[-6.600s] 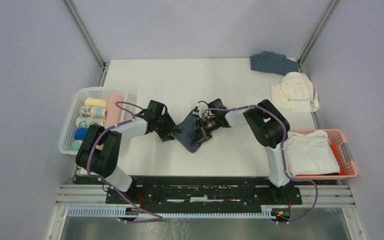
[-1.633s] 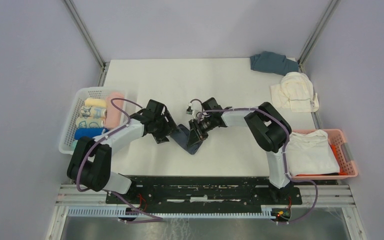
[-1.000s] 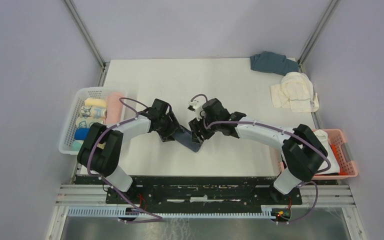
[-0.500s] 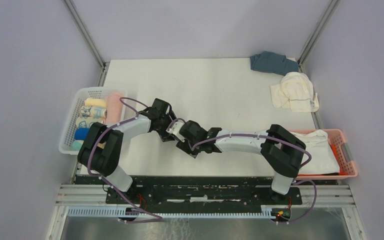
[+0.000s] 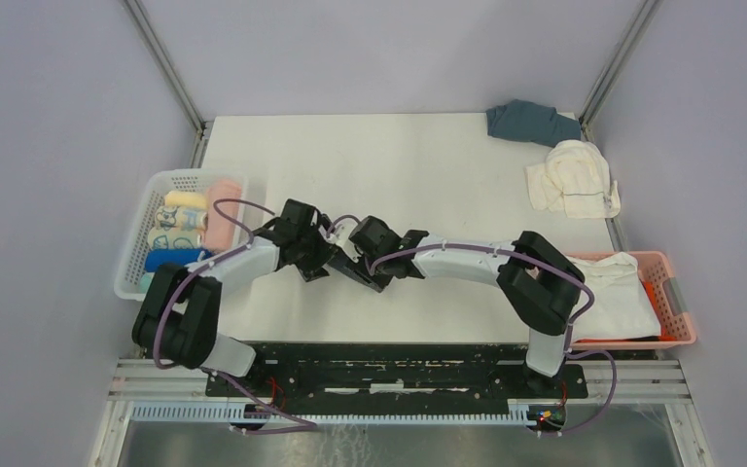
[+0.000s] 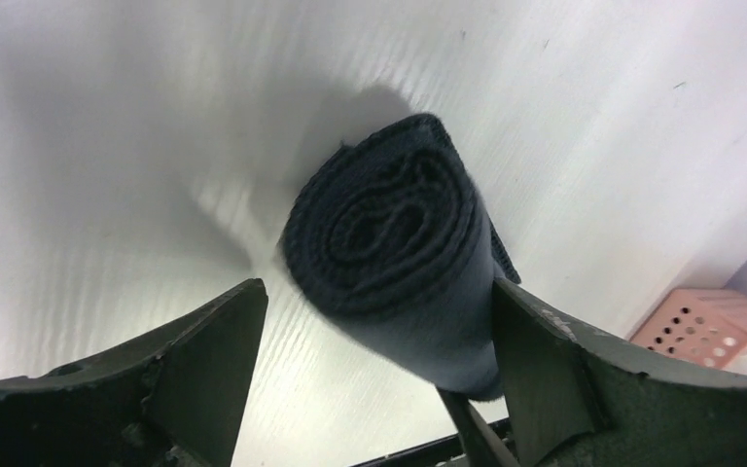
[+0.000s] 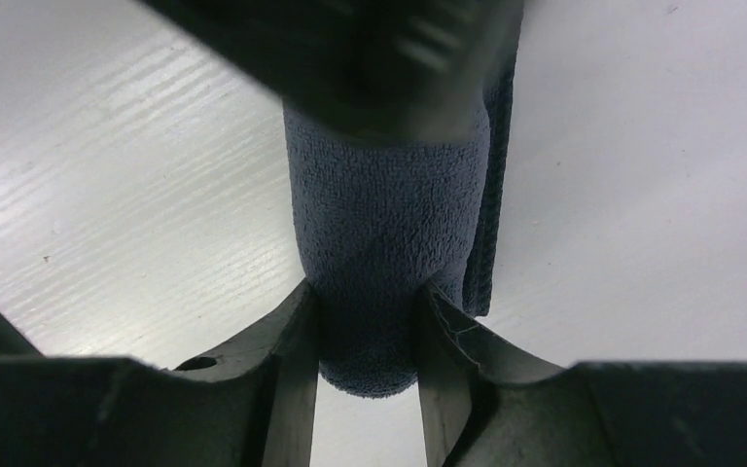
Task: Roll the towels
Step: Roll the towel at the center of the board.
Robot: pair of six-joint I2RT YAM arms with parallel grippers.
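My left gripper grabs the rolled towel across its body, behind the spiral end [image 5: 338, 261] [image 6: 422, 309], next, so the towel stays wound to lay in the white basket.
A dark navy towel [image 5: 368, 278] lies rolled into a tight cylinder near the table's front middle. In the left wrist view its spiral end [image 6: 389, 243] sits between my left gripper's [image 6: 374, 365] open jaws; the right finger [image 6: 545, 370] touches the roll and the left finger [image 6: 204, 360] stands apart. My right gripper [image 7: 368, 341] is shut on the other end of the roll [image 7: 384, 224]. From above, the left gripper [image 5: 319, 261] and right gripper [image 5: 350, 255] meet at the roll.
A white basket [image 5: 134, 255] at the left holds several rolled towels. A pink basket [image 5: 676, 302] at the right holds a folded white towel [image 5: 603, 297]. A slate blue towel [image 5: 525, 122] and a cream towel [image 5: 574, 180] lie at the back right.
The right arm swung left and its gripper came round to the left gripper. The navy towel went from a spread V shape to a tight roll. The left gripper stayed close by.
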